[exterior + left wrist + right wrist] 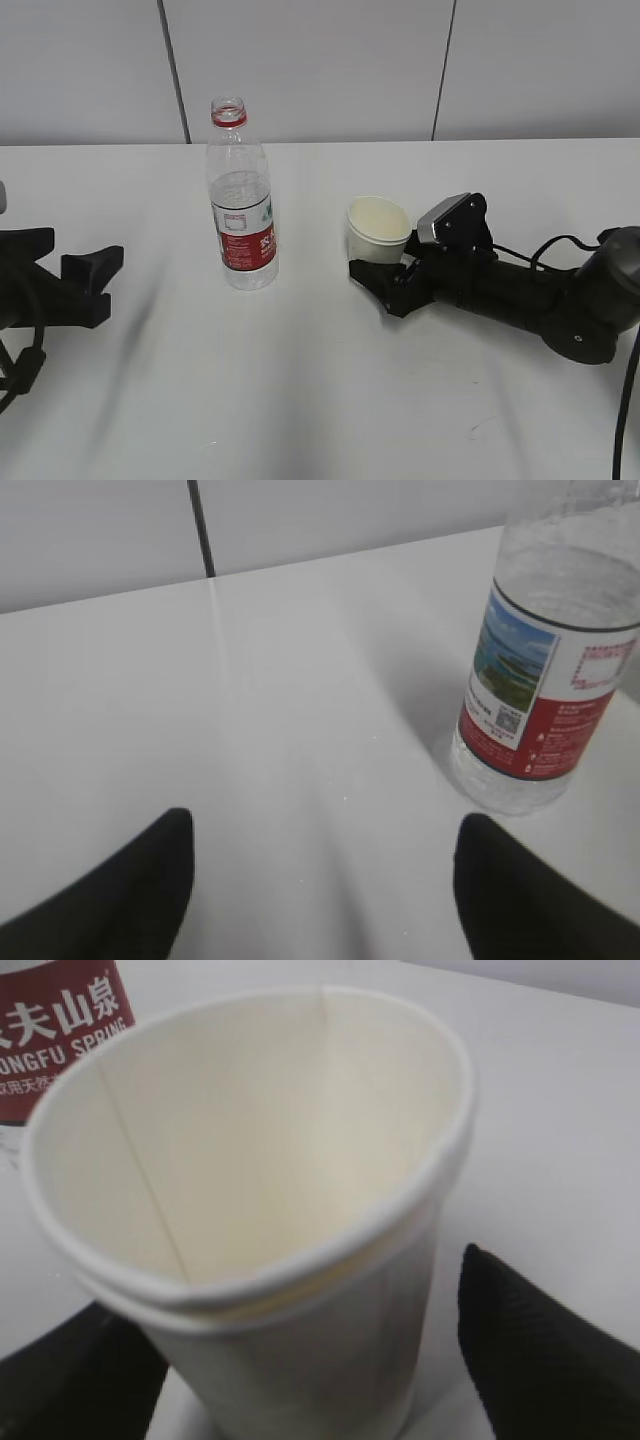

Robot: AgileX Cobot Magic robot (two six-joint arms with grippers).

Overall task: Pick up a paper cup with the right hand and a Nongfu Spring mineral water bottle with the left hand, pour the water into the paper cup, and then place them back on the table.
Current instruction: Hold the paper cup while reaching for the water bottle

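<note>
The water [241,190] reaches above the bottle's label, so my left gripper should next grip the uncapped bottle around the red-and-white label [247,236] low on the bottle's body to hold the bottle steady.
The Nongfu Spring mineral water bottle [240,200] stands upright and uncapped on the white table [300,400], with its red-and-white label low on its body. The paper cup [379,228] stands upright to its right and looks empty. My right gripper [385,268] lies low on the table with its jaws open on either side of the cup. In the right wrist view the cup [250,1160] fills the space between the fingers [530,1330], with a gap on the right side. My left gripper [100,285] is open and empty, left of the bottle. In the left wrist view the bottle [550,680] stands ahead to the right.
A grey panelled wall [320,60] rises behind the table's far edge. The bottle's label [60,1030] shows just behind the cup in the right wrist view. Bare tabletop [300,730] lies ahead of the left gripper.
</note>
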